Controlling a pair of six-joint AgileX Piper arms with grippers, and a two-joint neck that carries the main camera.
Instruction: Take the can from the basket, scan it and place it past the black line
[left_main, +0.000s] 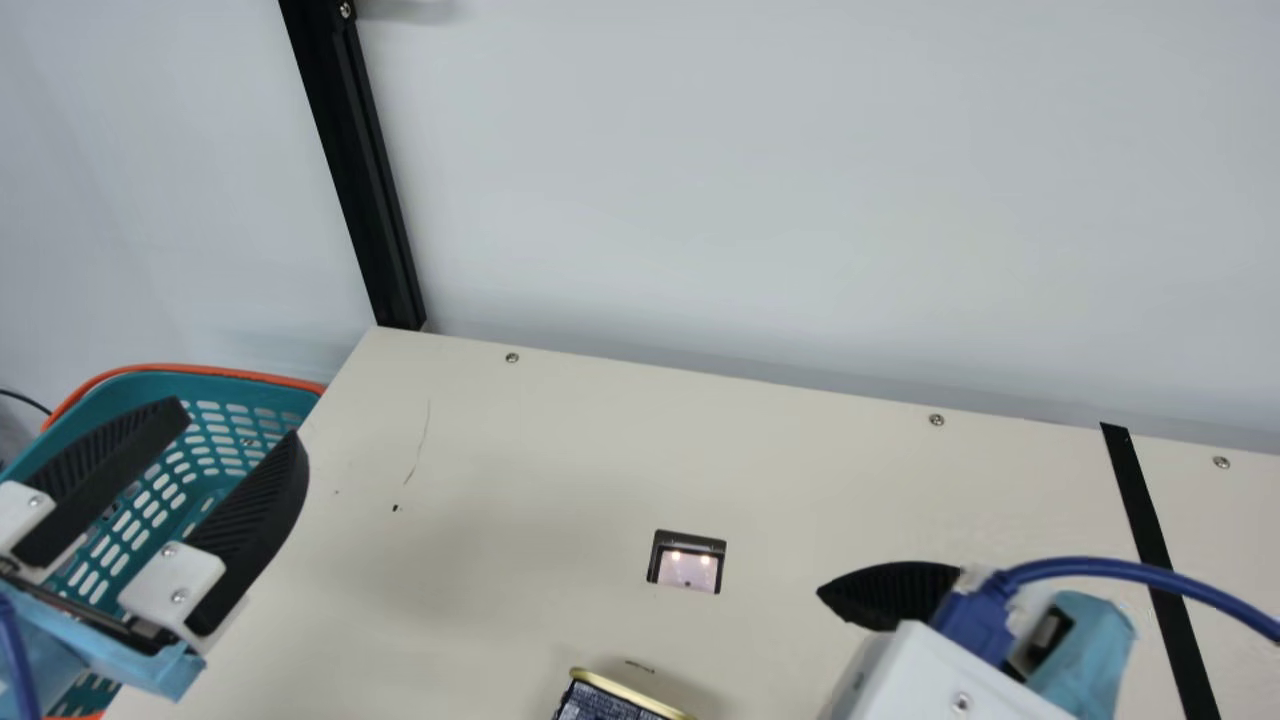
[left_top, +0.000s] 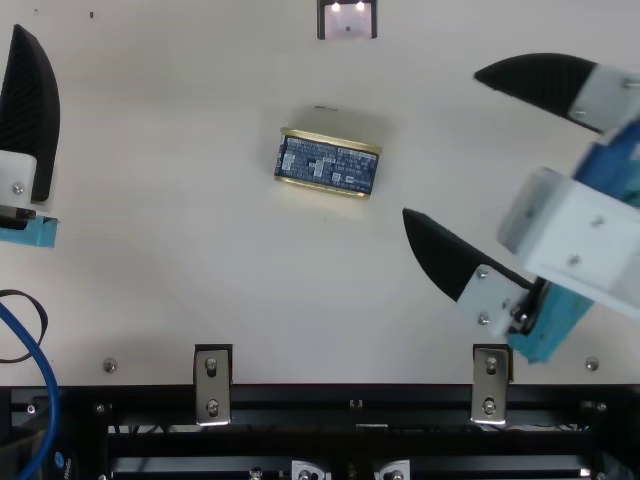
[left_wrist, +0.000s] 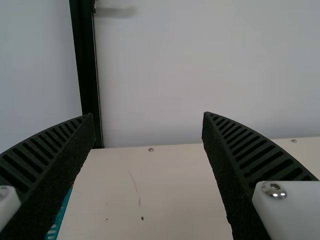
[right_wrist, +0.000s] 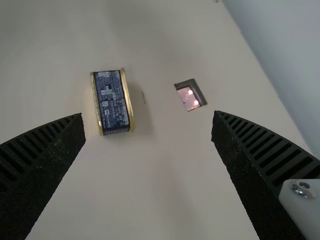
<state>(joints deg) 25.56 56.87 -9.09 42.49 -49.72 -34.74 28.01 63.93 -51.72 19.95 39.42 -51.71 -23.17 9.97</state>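
Note:
The robot's right gripper should next take hold of the can (right_wrist: 112, 102) across its flat gold ends, since they stand parallel while the label wraps around the curved corners.
The can (left_top: 326, 164), dark blue with gold rims, lies on its side on the table below the scanner window (left_main: 688, 563); its upper edge shows in the main view (left_main: 615, 702). My left gripper (left_main: 240, 415) stands open over the teal basket (left_main: 225, 374), with bare space between its fingers, as in the left wrist view (left_wrist: 149, 117). My right gripper (left_top: 440, 145) is open to the right of the can, not touching it. In the right wrist view the can (right_wrist: 112, 102) lies beyond the open right gripper (right_wrist: 149, 116). The black line (left_main: 1150, 530) runs right of the right gripper.
A black post (left_main: 365, 170) rises at the table's back left corner, before a pale wall. Metal brackets (left_top: 212, 385) sit on the table's front edge. A blue cable (left_main: 1120, 567) arches from the right arm across the black line in the main view.

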